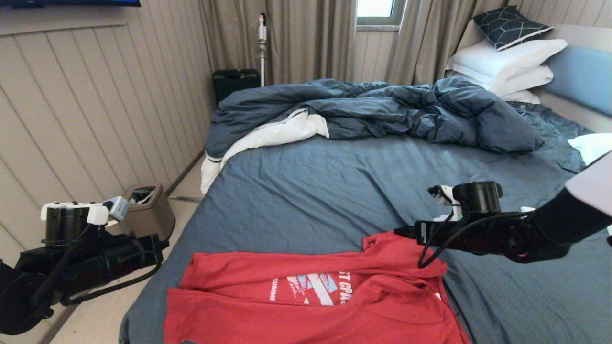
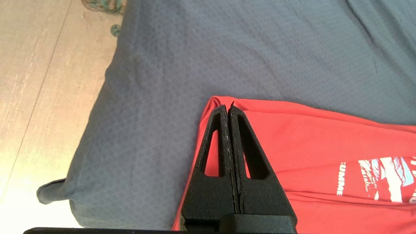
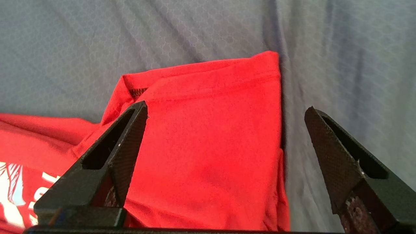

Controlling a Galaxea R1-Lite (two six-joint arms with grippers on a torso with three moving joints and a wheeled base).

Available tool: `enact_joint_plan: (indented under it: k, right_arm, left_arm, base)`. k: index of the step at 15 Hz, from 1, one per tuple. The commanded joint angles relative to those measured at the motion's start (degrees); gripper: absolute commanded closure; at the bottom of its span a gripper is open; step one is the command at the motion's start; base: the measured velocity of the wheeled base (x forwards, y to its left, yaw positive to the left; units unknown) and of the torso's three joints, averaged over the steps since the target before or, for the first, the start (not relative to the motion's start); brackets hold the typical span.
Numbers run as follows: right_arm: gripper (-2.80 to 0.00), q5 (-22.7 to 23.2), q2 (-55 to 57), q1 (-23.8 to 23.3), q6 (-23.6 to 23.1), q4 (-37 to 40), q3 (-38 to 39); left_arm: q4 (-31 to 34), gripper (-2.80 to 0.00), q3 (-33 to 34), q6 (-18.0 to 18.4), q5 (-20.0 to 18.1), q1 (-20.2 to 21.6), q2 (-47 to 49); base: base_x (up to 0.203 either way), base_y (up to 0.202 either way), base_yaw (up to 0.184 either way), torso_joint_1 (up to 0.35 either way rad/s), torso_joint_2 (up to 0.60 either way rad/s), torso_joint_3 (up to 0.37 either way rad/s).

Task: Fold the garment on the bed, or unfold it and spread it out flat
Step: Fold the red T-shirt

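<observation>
Next, my right gripper grabs the red garment by its sleeve hem [image 1: 379, 237] to fold the sleeve over the shirt body [image 1: 373, 304].
The red garment [image 1: 306, 296] lies partly folded at the near edge of the bed [image 1: 311, 191], with its white lettering and chest graphic showing between red folds. My left gripper [image 2: 227, 107] is shut with nothing between its fingers and hovers over the shirt's left corner [image 2: 214, 102]. In the head view the left gripper [image 1: 161, 244] sits just off the bed's left side. My right gripper [image 3: 226, 108] is open above a folded red flap [image 3: 208, 136] at the shirt's far right corner, one finger over cloth, the other over bare sheet. The head view shows the right gripper [image 1: 404, 232] there.
A rumpled dark blue duvet [image 1: 382, 110] with white lining lies across the far half of the bed. White pillows [image 1: 507, 62] lean on the light blue headboard [image 1: 583, 79]. A brown bin [image 1: 148, 212] stands on the floor left of the bed, with a black case [image 1: 234, 81] further back.
</observation>
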Motion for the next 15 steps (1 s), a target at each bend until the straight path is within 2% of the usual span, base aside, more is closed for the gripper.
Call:
enact_joint_plan:
  k: [1,9,10,15]
  right_arm:
    - [-2.8,0.05,1.89,0.46,0.1,-0.17,-0.87]
    - [-2.8,-0.21,4.73,0.98,0.22,-0.08,-2.88]
    - [0.0,-0.21,4.72,1.07,0.22,-0.08,-2.88]
    - [0.0,-0.3,3.58,1.32,0.31,-0.17,-2.79]
  left_arm:
    - [-0.27,0.0,-0.07,-0.14,-0.15,0.29,0.22]
    - [-0.27,0.0,-0.24,-0.05,-0.59,0.29,1.19]
    - [-0.27,0.0,-0.24,-0.05,-0.59,0.29,1.28]
    - [-0.27,0.0,-0.14,-0.23,-0.59,0.29,1.89]
  base:
    - [0.0,0.0,0.0,0.0,0.0,0.0]
    - [0.0,0.0,0.0,0.0,0.0,0.0]
    - [0.0,0.0,0.0,0.0,0.0,0.0]
    - [0.0,0.0,0.0,0.0,0.0,0.0]
